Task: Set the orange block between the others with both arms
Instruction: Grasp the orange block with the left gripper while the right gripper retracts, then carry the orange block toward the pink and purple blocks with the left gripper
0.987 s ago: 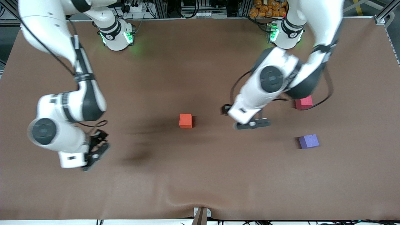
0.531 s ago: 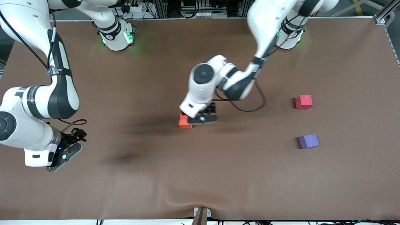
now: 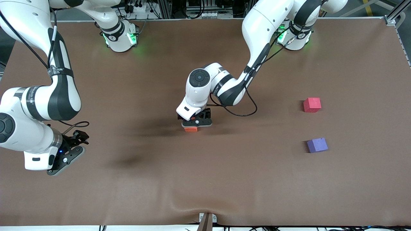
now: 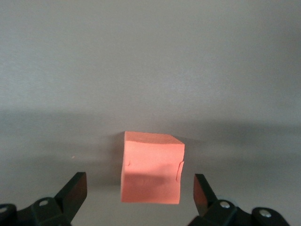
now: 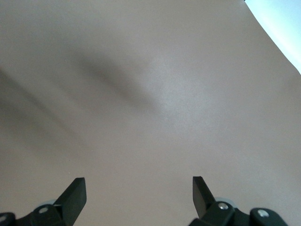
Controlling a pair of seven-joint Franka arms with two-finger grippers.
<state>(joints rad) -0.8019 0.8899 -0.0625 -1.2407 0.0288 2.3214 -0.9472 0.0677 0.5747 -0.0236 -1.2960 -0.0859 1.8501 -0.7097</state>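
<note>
The orange block [image 3: 191,129] should be picked up next by its opposite sides with my left gripper. Then it goes between the red-pink and purple-blue cubes.
The orange block [image 3: 191,129] sits on the brown mat near the table's middle. My left gripper [image 3: 196,123] hangs low right over it and covers most of it in the front view. In the left wrist view the orange block [image 4: 151,167] lies between the open fingers of my left gripper [image 4: 138,184], with a gap on each side. The others, a red-pink cube [image 3: 312,105] and a purple-blue cube [image 3: 317,145], stand apart toward the left arm's end, the purple-blue one nearer the camera. My right gripper [image 3: 65,157] waits open over bare mat at the right arm's end, and the right wrist view shows nothing between the fingers of that gripper [image 5: 138,187].
The brown mat [image 3: 205,179] covers the whole table. A small bracket [image 3: 207,220] sits at the mat's edge nearest the camera. The right wrist view shows the mat's edge and a pale strip [image 5: 282,28] past it.
My left arm swung from beside the red-pink cube to the orange block and came down over it. My right arm drew off toward its own end of the table and stopped.
</note>
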